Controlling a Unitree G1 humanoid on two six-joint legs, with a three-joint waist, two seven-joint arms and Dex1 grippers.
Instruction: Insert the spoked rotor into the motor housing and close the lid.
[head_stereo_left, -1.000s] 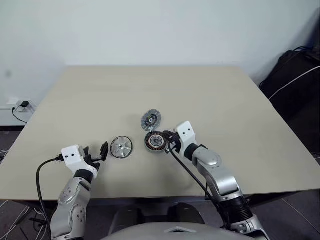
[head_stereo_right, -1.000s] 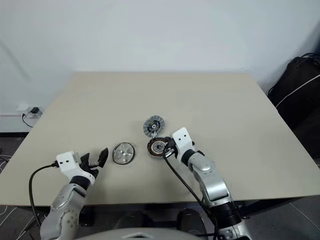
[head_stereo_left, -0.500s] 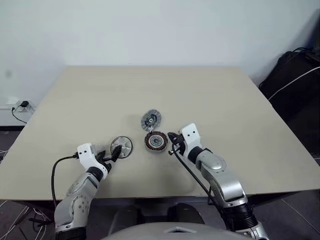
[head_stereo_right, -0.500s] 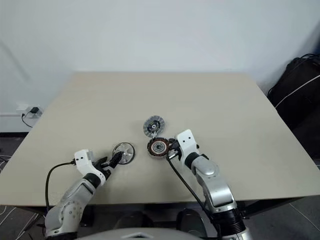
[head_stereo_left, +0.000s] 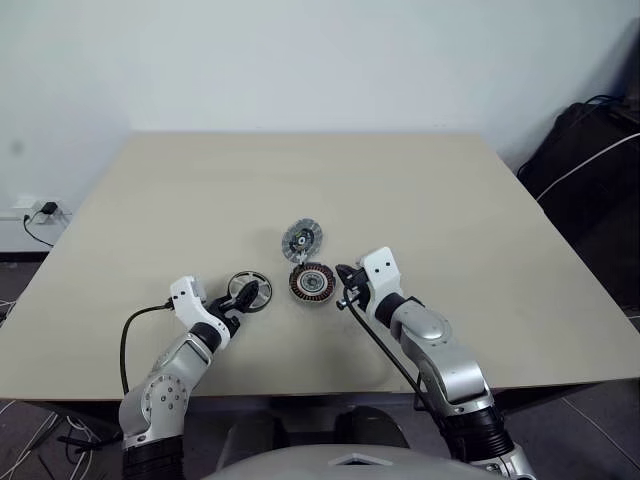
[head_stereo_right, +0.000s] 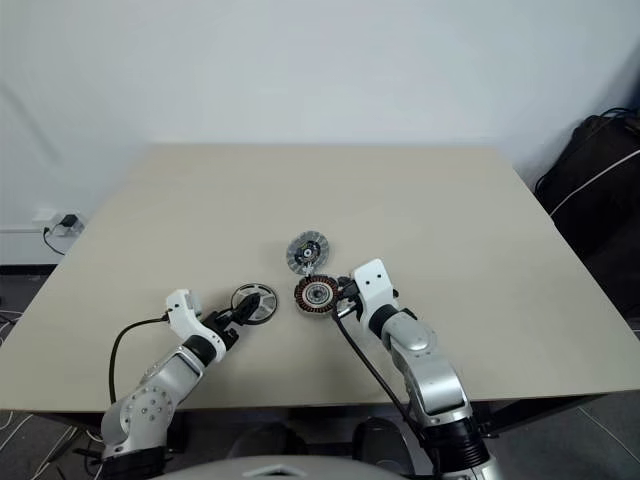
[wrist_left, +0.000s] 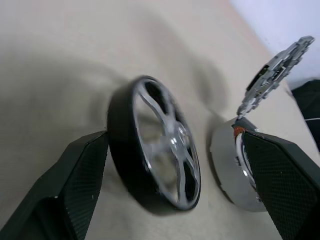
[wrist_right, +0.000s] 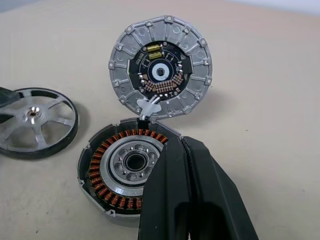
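Observation:
I should grab the spoked rotor by its dark rim (head_stereo_left: 251, 274) next with my left gripper. Then the rotor can go into the motor housing (head_stereo_left: 312, 282).
The spoked rotor (head_stereo_left: 248, 291), silver with a dark rim, lies flat on the table (head_stereo_left: 300, 180), left of the motor housing (head_stereo_left: 312, 282). My left gripper (head_stereo_left: 243, 298) is open, one finger on each side of the rotor (wrist_left: 155, 170), one against its rim and with a gap to the other. The housing (wrist_right: 125, 170) shows copper windings around a silvery centre. Its lid (head_stereo_left: 301, 240) stands open on a hinge at the far rim, its inner face (wrist_right: 160, 72) towards me. My right gripper (head_stereo_left: 344, 285) is shut, its fingertips (wrist_right: 175, 150) at the housing's right rim.
A black bag with cables (head_stereo_left: 590, 160) sits on the floor beyond the table's right edge. A wall socket with a plug (head_stereo_left: 35, 210) is low on the left. The far half of the table is bare.
My left gripper has moved right and forward to the rotor and rolled at the wrist, so its open fingers now straddle it. The right arm has drawn back slightly to the right; the housing and lid have kept still.

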